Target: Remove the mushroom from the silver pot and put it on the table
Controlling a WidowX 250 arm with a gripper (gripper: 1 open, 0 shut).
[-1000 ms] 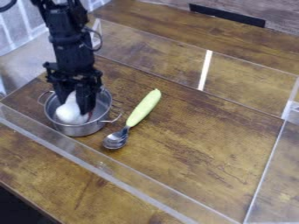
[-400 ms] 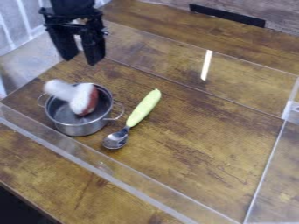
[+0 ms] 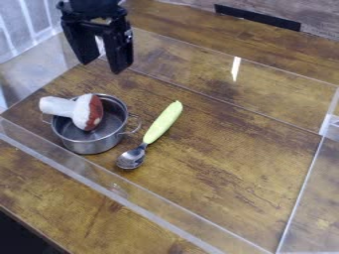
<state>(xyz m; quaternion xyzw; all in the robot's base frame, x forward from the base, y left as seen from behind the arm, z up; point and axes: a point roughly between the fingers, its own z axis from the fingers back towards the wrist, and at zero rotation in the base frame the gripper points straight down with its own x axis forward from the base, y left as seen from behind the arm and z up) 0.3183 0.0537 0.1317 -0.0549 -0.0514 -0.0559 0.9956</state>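
Observation:
My gripper grabs the mushroom by its white stem next, to lift it out of the silver pot and onto the table.
The mushroom, red-brown cap and thick white stem, lies tilted across the silver pot, cap resting inside, stem sticking out over the pot's left rim. My gripper hangs well above and behind the pot, pointing down, its dark fingers spread apart with nothing between them. The pot stands on the brown wooden table near the left side.
A metal spoon with a yellow-green handle lies just right of the pot, its bowl at the pot's front right. Clear acrylic walls border the working area.
The gripper went from down in the pot around the mushroom to open and raised high. The mushroom dropped back and settled tilted across the pot's rim.

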